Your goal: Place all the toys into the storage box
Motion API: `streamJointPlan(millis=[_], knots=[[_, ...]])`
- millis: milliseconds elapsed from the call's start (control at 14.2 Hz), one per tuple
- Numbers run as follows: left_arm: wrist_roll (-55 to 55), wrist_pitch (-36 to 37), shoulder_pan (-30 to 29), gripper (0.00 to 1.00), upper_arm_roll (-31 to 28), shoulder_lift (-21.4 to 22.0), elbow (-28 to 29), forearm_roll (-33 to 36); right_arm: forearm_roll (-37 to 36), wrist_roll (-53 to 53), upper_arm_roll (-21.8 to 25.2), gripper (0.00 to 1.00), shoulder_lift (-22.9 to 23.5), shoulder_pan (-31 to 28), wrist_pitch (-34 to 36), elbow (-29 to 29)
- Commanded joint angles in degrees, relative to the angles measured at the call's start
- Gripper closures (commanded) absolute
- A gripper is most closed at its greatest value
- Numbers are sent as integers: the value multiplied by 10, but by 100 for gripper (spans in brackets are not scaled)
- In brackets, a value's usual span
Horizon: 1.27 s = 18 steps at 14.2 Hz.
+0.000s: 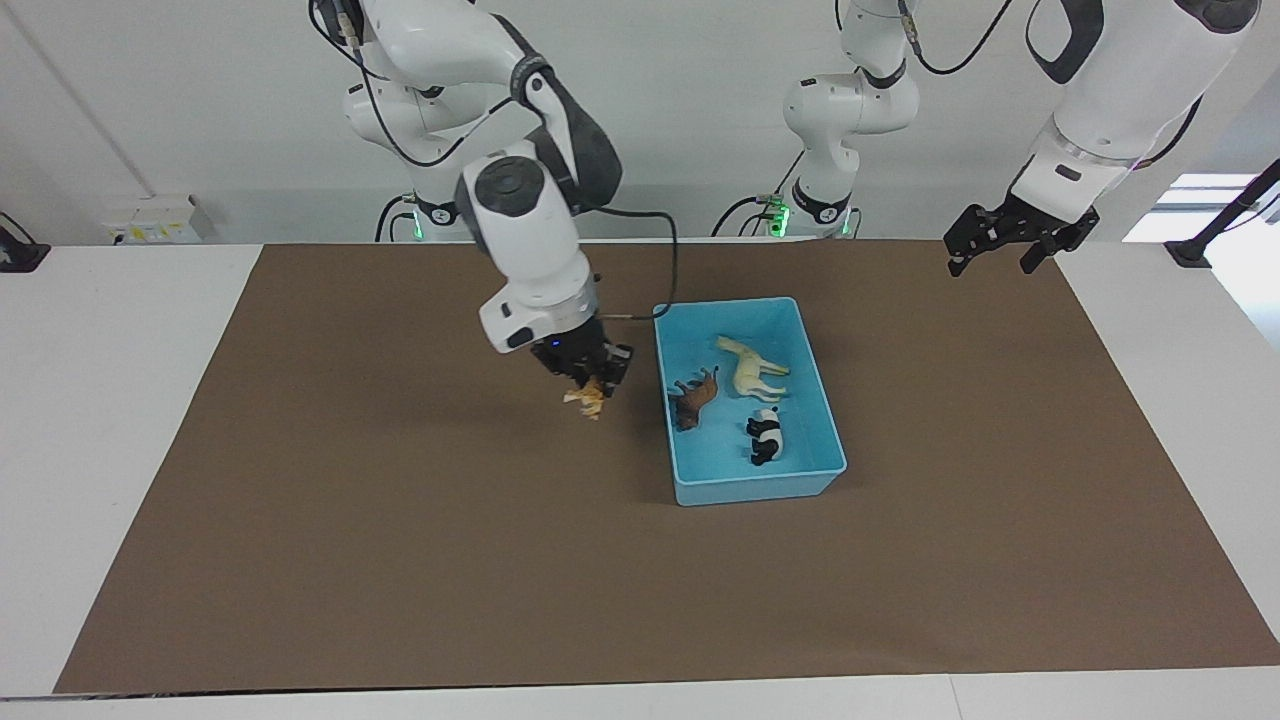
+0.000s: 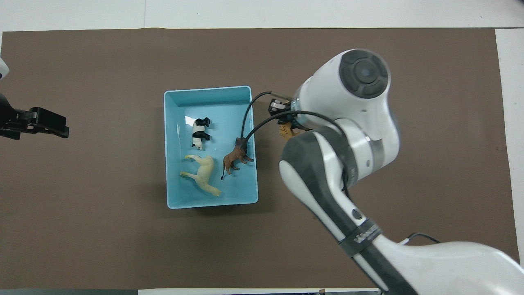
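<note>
My right gripper needs to move the orange tiger about 9 cm across, over the storage box, before letting it go. The tiger is hanging over the brown mat, outside the box's rim.
The light blue storage box stands mid-table. In it lie the cream horse, the brown lion and the black-and-white panda. My right gripper is shut on the orange tiger and holds it in the air over the mat, beside the box toward the right arm's end. My left gripper waits raised over the mat's edge at the left arm's end, open and empty.
A brown mat covers most of the white table. The right arm's black cable hangs over the box's rim near the lion.
</note>
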State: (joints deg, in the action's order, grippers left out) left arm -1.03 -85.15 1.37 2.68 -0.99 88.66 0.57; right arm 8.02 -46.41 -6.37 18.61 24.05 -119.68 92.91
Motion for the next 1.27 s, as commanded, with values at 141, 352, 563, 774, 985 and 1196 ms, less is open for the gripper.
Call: streamJointPlan(millis=[141, 352, 563, 774, 985, 1196], knots=[[14, 15, -2, 0, 0, 2, -11, -6, 55, -96, 3, 37, 35, 64, -119, -5], [9, 12, -2, 0, 0, 11, 5, -6, 44, -108, 5, 0, 36, 75, -95, -5], [10, 15, -4, 0, 0, 12, 5, -6, -41, -97, 14, 0, 26, 51, -7, -16], [10, 15, -8, 0, 0, 12, 5, -6, -75, 48, 16, 0, -35, -29, 89, -15], [9, 15, -8, 0, 0, 12, 5, -6, -75, 192, 16, 0, -94, -115, 151, -15], [9, 15, -8, 0, 0, 12, 5, -6, -75, 294, 16, 0, -142, -190, 203, -13]])
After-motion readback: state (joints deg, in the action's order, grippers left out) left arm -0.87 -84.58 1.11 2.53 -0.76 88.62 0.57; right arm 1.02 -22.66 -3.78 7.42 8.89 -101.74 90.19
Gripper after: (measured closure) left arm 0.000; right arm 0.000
